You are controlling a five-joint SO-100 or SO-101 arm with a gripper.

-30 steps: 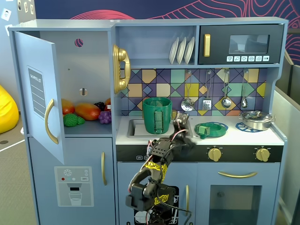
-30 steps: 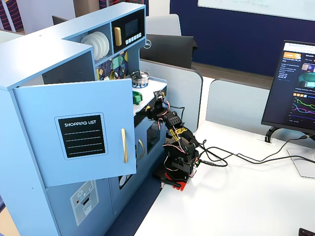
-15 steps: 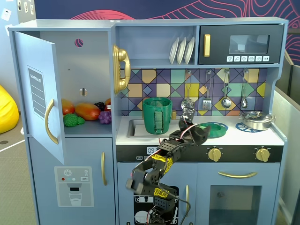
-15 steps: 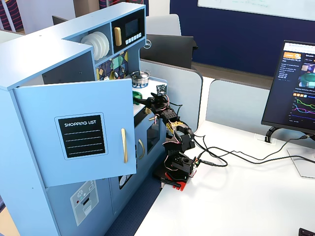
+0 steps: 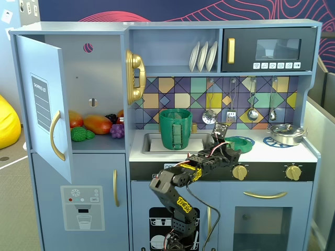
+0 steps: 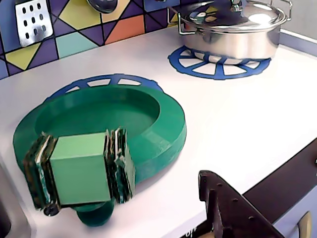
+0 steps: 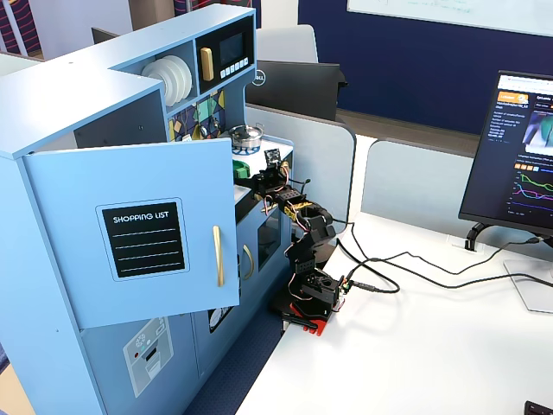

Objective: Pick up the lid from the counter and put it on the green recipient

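My gripper grabs the lid by its lighter green strap handle (image 5: 236,142) next, to put the lid on the green recipient (image 5: 175,129).
The lid (image 5: 241,142) is a round dark-green disc with a raised rim. It lies on the white counter over the left burner print and fills the left of the wrist view (image 6: 148,119). The green recipient (image 5: 175,129) stands upright in the sink, left of the lid. My gripper (image 5: 220,138) hovers at the lid's left edge. In the wrist view the gripper (image 6: 148,178) is open. One dark finger (image 6: 223,203) is at the lower right. A light-green block (image 6: 79,168) between dark layered plates stands at the lid's near edge. I cannot tell whether it is the handle or my other finger.
A shiny silver pan (image 5: 285,134) sits on the right burner print (image 6: 218,62). Utensils hang on the tiled back wall (image 5: 251,99). The fridge door (image 5: 44,104) stands open at the left. The other fixed view shows the arm (image 7: 302,233) on a white desk.
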